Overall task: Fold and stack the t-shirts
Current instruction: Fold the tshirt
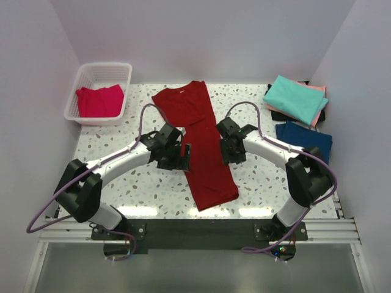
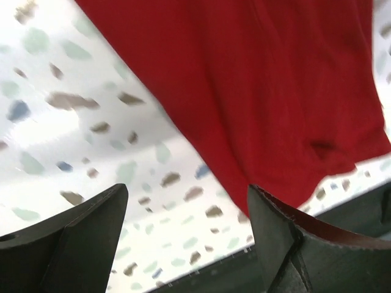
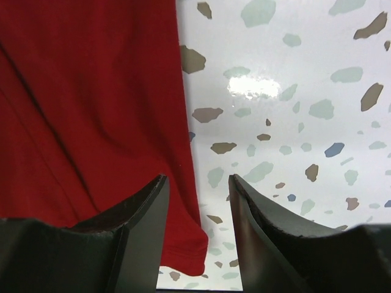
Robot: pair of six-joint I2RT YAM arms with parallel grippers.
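Note:
My left gripper needs to take hold of the dark red t-shirt [image 1: 204, 165] by its near hem corner [image 1: 200, 206] next. Then the hem end can be folded toward the collar.
A large dark red t-shirt [image 1: 204, 165] lies flat in the middle of the table as a long narrow strip, collar end at the far side. My left gripper [image 1: 182, 156] stands open at the strip's left edge. In its wrist view the shirt [image 2: 256, 91] lies ahead of the left gripper [image 2: 186, 189], whose jaws are wide with nothing between them. My right gripper [image 1: 232, 154] is open at the strip's right edge. In that wrist view the shirt's [image 3: 79, 110] hem corner lies on the table below the right gripper [image 3: 198, 178], ungripped.
A white lattice basket [image 1: 120, 74] at the far left holds a pinkish-red t-shirt [image 1: 98, 101]. At the far right a teal t-shirt [image 1: 293, 99] tops a folded pile over a salmon one [image 1: 320, 104]. A navy t-shirt [image 1: 303, 138] lies just in front of the pile.

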